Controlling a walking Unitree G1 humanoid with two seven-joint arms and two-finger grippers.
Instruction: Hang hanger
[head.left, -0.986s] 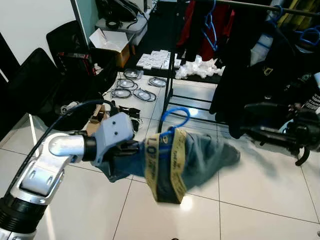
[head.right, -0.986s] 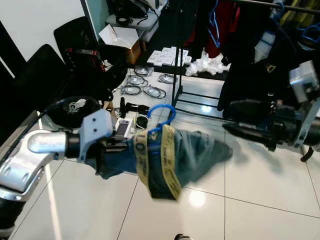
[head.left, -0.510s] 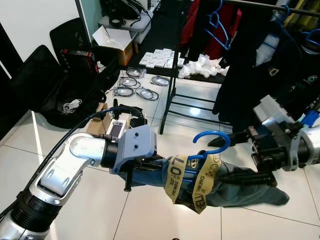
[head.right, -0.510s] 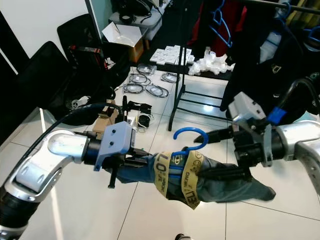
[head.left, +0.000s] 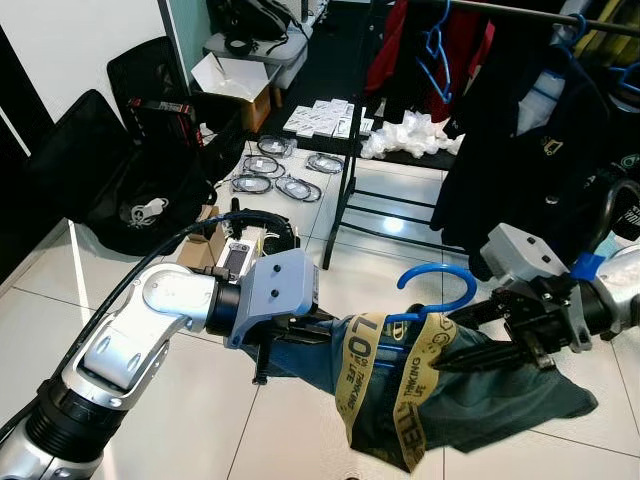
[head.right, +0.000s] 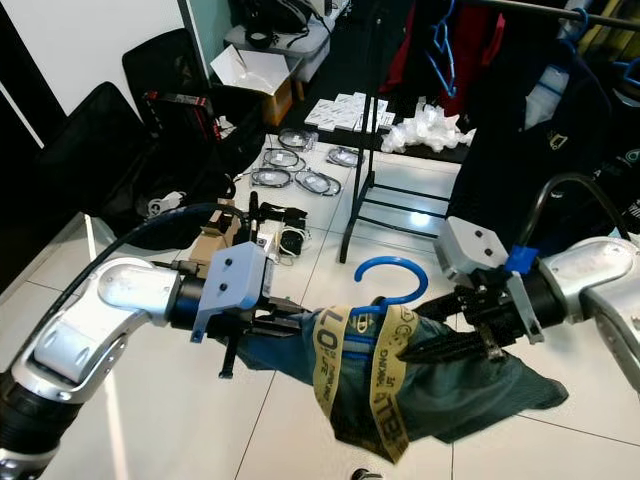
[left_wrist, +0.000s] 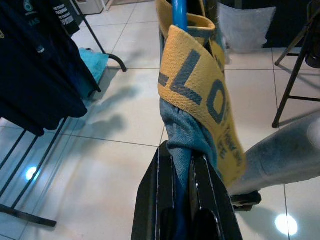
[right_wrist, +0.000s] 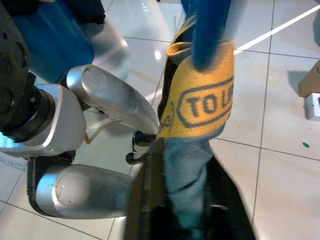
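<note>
The garment's lettered band is folded together around the hanger, so my right gripper will next pinch the garment at the narrow fold just below that band (right_wrist: 187, 167).
A blue hanger, its hook (head.left: 440, 285) pointing up, carries a blue-grey garment (head.left: 500, 400) with a yellow lettered band (head.left: 362, 370). It is held in the air over the white tile floor. My left gripper (head.left: 322, 335) is shut on the garment's left end; the left wrist view has the cloth pinched between the fingers (left_wrist: 200, 180). My right gripper (head.left: 452, 342) reaches in from the right. Its fingers stand apart, one above and one below the garment's right end, with cloth between them (right_wrist: 185, 165). The clothes rail (head.left: 520, 8) runs across the top right.
Dark clothes (head.left: 520, 150) and other blue hangers (head.left: 432, 45) hang on the rail. A black rack frame (head.left: 345, 180) stands ahead. Coiled cables (head.left: 270, 180), black bags (head.left: 90, 170) and an open box (head.left: 225, 75) crowd the floor to the left.
The right gripper swung in from the right and now straddles the garment's right end. The hanger and garment shifted right and lower. The left gripper keeps its hold.
</note>
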